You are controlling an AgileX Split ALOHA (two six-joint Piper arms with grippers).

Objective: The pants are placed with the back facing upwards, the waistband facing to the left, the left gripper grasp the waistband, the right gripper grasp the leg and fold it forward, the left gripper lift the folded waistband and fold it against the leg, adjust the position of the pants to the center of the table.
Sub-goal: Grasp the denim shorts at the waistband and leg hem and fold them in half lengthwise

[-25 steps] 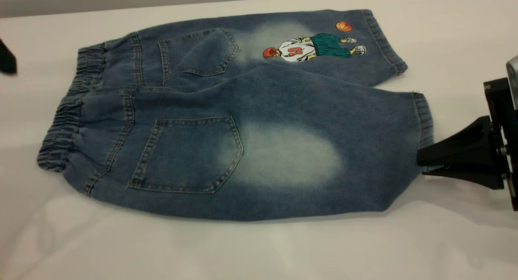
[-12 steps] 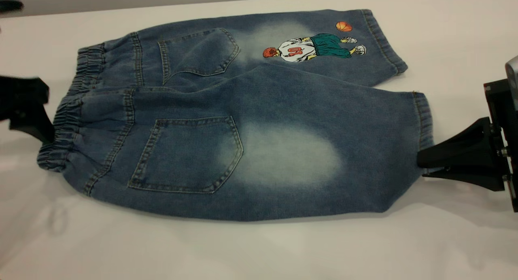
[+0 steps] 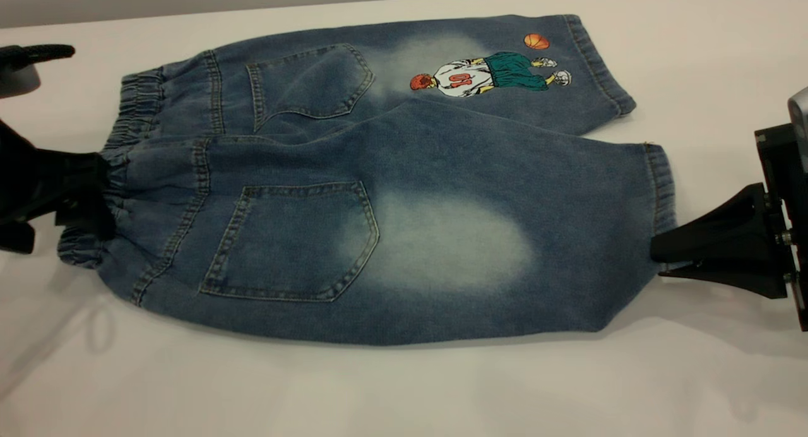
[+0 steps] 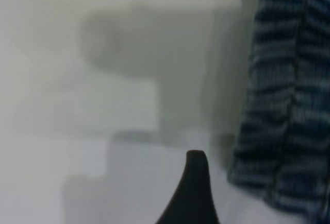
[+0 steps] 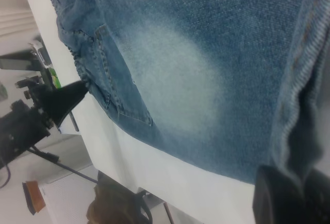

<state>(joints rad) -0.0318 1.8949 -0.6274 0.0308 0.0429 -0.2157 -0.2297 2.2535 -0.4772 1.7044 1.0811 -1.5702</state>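
I will next grip the ruched waistband edge [image 3: 112, 198] with my left gripper, where gathers stand up, because the denim [image 3: 295, 240] lies flat.
The blue denim pants [image 3: 391, 172] lie flat, back pockets up, on the white table [image 3: 404, 393]. Their ruched waistband [image 3: 132, 108] points left. My left gripper [image 3: 95, 194] is at the waistband's nearer part and looks open. In the left wrist view one black fingertip [image 4: 196, 183] shows beside the gathered waistband [image 4: 289, 105]; the other finger is out of frame. My right gripper [image 3: 659, 252] is shut on the hem of the leg [image 3: 454, 247] with the pale faded patch. The right wrist view shows that leg [image 5: 170, 74] pinched in the right gripper [image 5: 304, 193], and the left gripper [image 5: 77, 92] far off.
The embroidered leg [image 3: 492, 71] lies farther back, partly under the near leg. A dark part of the left arm [image 3: 31, 55] hangs at the far left. The table's far edge [image 3: 252, 11] runs just behind the pants. White table stretches along the front.
My left gripper has come in from the left edge and moved right onto the waistband. The right gripper and the pants have stayed still.
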